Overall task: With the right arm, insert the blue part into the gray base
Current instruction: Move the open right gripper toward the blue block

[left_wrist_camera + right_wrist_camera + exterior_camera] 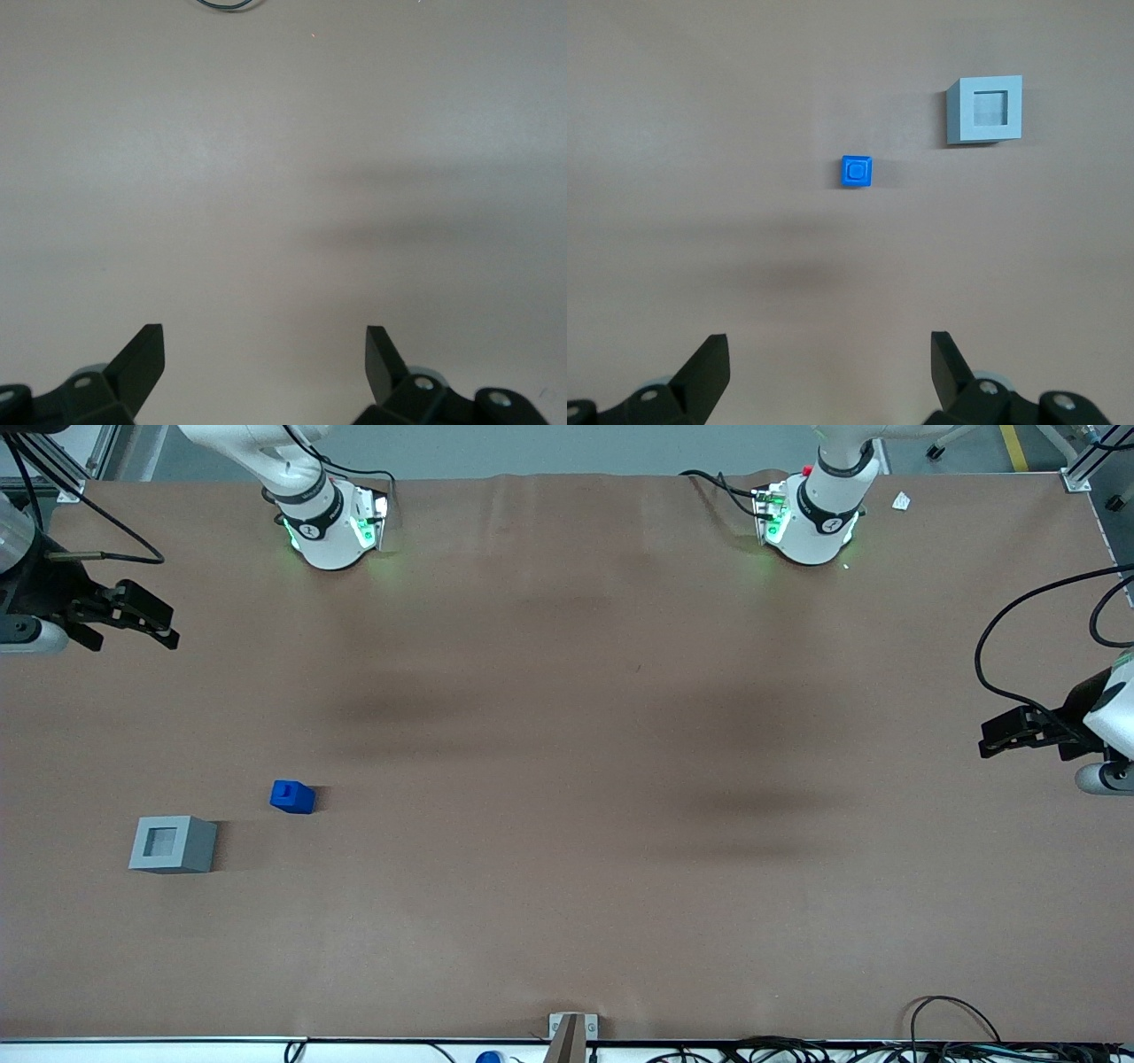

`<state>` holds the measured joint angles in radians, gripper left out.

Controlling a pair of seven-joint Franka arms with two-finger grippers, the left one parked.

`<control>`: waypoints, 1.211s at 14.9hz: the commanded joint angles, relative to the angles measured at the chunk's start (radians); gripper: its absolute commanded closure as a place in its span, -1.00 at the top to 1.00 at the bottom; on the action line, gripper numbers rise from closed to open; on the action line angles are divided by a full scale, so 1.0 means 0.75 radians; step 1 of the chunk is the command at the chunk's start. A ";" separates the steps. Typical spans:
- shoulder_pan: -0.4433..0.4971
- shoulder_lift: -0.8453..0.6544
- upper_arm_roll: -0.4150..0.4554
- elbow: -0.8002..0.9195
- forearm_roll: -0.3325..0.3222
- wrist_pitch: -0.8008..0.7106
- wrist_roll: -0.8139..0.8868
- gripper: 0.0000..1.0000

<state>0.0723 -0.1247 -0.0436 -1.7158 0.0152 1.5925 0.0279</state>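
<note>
The blue part has to fit into the gray base's hole (pixel 160 841) (pixel 990 108), so my right gripper next needs to pick up the blue part by its sides.
The blue part (pixel 292 797) (pixel 856 171) sits alone on the brown table, stepped top up. The gray base (pixel 173 844) (pixel 985 109) stands beside it with its square recess facing up, slightly nearer the front camera and closer to the working arm's end of the table. A gap of bare table separates the two. My right gripper (pixel 168 627) (pixel 830 345) hangs above the table at the working arm's end, farther from the front camera than both blocks. It is open, with nothing between its fingers (pixel 713 354).
Both arm bases (pixel 332 522) (pixel 811 518) stand along the table edge farthest from the front camera. A small bracket (pixel 571 1029) and loose cables (pixel 957 1036) lie at the nearest edge. A white scrap (pixel 901 501) lies near the parked arm's base.
</note>
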 commanded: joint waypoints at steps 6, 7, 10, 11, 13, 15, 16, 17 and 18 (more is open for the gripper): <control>-0.008 0.003 0.003 0.015 -0.002 -0.006 -0.009 1.00; -0.006 0.009 0.001 0.005 -0.002 -0.011 -0.011 1.00; -0.012 0.041 0.001 -0.044 -0.002 0.010 -0.011 1.00; -0.015 0.058 0.001 -0.076 -0.002 0.054 -0.011 1.00; -0.017 0.080 0.001 -0.152 -0.002 0.167 -0.011 1.00; -0.017 0.121 0.001 -0.230 -0.002 0.293 -0.013 1.00; -0.017 0.146 0.001 -0.273 -0.002 0.377 -0.011 1.00; -0.017 0.180 0.001 -0.312 -0.002 0.467 -0.011 1.00; -0.017 0.229 0.001 -0.350 -0.002 0.569 -0.011 1.00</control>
<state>0.0690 0.0128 -0.0482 -1.9117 0.0152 1.9076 0.0278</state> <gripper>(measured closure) 0.000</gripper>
